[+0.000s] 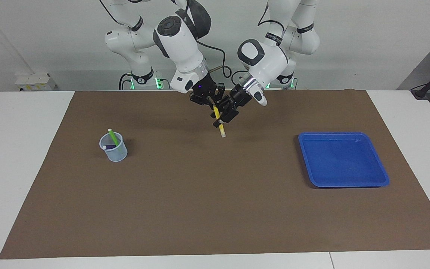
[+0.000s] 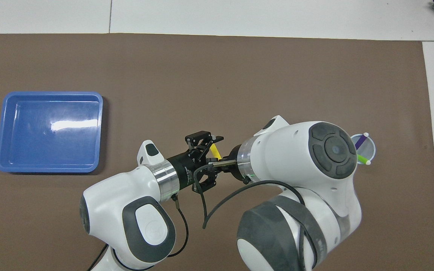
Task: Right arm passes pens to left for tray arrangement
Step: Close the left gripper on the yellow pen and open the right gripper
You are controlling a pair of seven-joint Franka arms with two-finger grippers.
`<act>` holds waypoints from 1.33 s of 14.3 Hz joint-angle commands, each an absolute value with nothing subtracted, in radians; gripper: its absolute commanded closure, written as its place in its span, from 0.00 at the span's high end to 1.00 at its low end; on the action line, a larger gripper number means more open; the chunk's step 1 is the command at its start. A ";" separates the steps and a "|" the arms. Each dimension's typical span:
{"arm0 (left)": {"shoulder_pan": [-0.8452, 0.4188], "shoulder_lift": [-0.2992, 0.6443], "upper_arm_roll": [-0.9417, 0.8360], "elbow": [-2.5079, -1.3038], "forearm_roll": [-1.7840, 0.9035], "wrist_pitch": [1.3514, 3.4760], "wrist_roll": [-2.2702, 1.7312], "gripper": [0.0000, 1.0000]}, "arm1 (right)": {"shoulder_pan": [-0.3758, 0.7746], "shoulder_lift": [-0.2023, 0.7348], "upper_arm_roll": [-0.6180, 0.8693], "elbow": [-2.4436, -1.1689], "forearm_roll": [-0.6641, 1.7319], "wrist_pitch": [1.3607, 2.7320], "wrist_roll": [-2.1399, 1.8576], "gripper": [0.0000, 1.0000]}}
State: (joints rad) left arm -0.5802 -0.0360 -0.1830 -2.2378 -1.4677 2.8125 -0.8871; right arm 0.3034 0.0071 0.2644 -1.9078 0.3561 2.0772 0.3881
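Observation:
The upper end of the yellow pen [image 1: 221,129] is covered by my right gripper, so my left gripper will next grab the pen's body just below.
My right gripper [image 1: 211,102] [image 2: 217,162] is shut on the upper end of a yellow pen [image 1: 221,129] [image 2: 214,150], which hangs tilted above the mat's middle, whitish tip down. My left gripper [image 1: 223,113] [image 2: 211,160] stands open, a finger on each side of the pen's shaft just under the right gripper. The green pen [image 1: 113,137] [image 2: 361,158] and the purple pen [image 1: 109,146] [image 2: 361,141] stand in a translucent cup [image 1: 115,153] [image 2: 369,150] toward the right arm's end. The blue tray [image 1: 342,133] [image 2: 51,93] lies toward the left arm's end with nothing in it.
A brown mat [image 1: 215,209] [image 2: 239,75] covers most of the white table. A black cable [image 2: 217,203] loops from the right arm's wrist. The cup and the tray are the only things standing on the mat.

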 commanded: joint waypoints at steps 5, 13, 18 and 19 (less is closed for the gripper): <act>-0.568 -0.092 -0.181 -2.289 -1.482 2.781 -0.881 0.65 | 0.296 -0.002 0.267 -1.905 0.385 2.065 0.396 0.00; -0.580 -0.094 -0.183 -2.295 -1.479 2.786 -0.802 0.00 | 0.296 -0.002 0.267 -1.907 0.385 2.068 0.397 0.00; -0.569 -0.100 -0.183 -2.296 -1.479 2.766 -0.802 0.00 | 0.296 -0.002 0.267 -1.907 0.385 2.059 0.397 0.00; -0.569 -0.100 -0.183 -2.296 -1.479 2.766 -0.804 0.00 | 0.296 -0.002 0.267 -1.907 0.385 2.059 0.397 0.00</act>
